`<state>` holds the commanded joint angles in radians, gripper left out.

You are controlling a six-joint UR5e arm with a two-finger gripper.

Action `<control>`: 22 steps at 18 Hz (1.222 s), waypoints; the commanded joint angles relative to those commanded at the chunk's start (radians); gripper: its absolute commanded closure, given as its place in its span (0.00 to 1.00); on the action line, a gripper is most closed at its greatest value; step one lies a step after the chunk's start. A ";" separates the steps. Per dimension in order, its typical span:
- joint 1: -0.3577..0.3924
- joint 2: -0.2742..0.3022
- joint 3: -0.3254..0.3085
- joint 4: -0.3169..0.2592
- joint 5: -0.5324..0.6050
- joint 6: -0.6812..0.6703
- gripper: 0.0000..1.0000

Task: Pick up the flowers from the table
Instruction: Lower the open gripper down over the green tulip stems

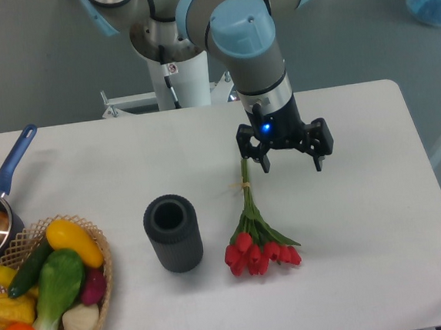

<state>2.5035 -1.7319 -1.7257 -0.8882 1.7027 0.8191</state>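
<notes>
My gripper should next pick up the flowers (255,237) by their tied green stems, keeping the red buds free.
The flowers (255,237) lie flat on the white table (364,214), red tulip buds toward the front edge and thin green stems running back toward the arm. My gripper (291,163) hangs open above the table, with nothing between its fingers. Its left fingertip (266,165) is just beside the top end of the stems, and the rest of the gripper is to the right of them. The stem tie shows as a pale band below that fingertip.
A dark grey ribbed cylinder vase (173,233) stands upright left of the flowers. A wicker basket (100,295) of toy vegetables sits at the front left corner. A pot with a blue handle (12,166) is at the left edge.
</notes>
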 joint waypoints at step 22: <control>-0.014 -0.078 -0.173 -0.009 0.034 -0.048 0.00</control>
<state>2.4897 -1.8100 -1.8989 -0.8974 1.7365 0.7714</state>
